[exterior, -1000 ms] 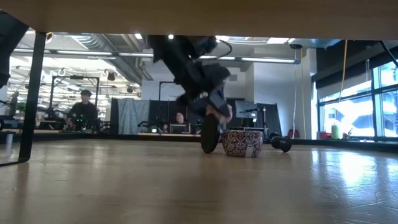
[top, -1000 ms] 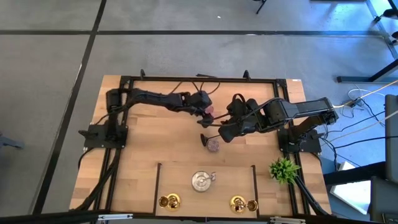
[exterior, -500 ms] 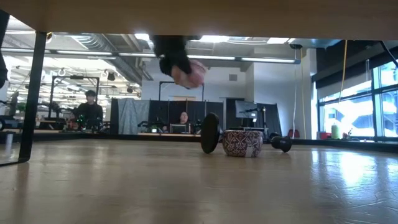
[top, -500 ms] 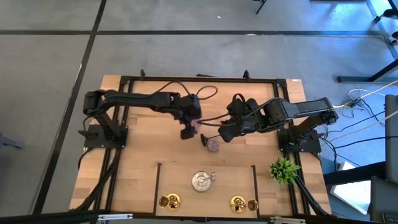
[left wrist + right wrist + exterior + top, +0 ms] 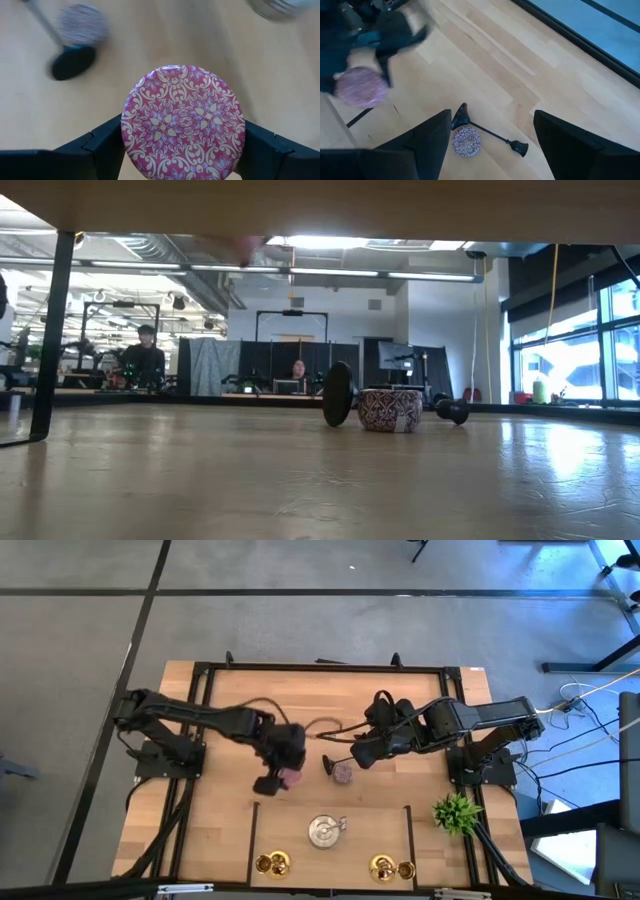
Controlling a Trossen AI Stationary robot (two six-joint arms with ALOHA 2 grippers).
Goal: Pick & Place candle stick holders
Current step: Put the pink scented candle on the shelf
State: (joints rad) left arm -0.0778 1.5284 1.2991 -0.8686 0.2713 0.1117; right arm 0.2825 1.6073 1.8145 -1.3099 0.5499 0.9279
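Observation:
It's too early to let go: my left gripper must hold the pink scented candle and should first move about 9 cm across, over the shelf beside the silver can.
My left gripper (image 5: pixel 277 778) is shut on a pink patterned round holder (image 5: pixel 182 122) above the table's middle, left of centre; the holder also shows in the high view (image 5: pixel 291 778). A black holder with a thin stem (image 5: pixel 332 760) lies on its side on the table, and a second pink holder (image 5: pixel 343 773) stands beside its base. Both show in the low view, the black base (image 5: pixel 337 394) and the pink holder (image 5: pixel 390 410). My right gripper (image 5: pixel 492 120) is open and empty, hovering above and just right of these two (image 5: pixel 360 753). My left gripper pinches the pink holder's round side wall (image 5: pixel 129 131) between its two fingers, one on each opposite side. The fingers (image 5: pixel 107 142) point down from above. The holder's flat patterned face is turned up toward the wrist. It hangs clear of the table.
A shiny silver holder (image 5: pixel 323 831) and small gold holders (image 5: pixel 272 863) (image 5: pixel 385 867) stand on a raised wooden shelf at the near edge. A green spiky plant (image 5: pixel 457 812) stands at the near right. Bare wood lies left of the bay.
My left gripper has carried the pink holder from the far middle of the table toward the near edge and a little left, holding it clear of the table. The black holder and the second pink holder have stayed in place.

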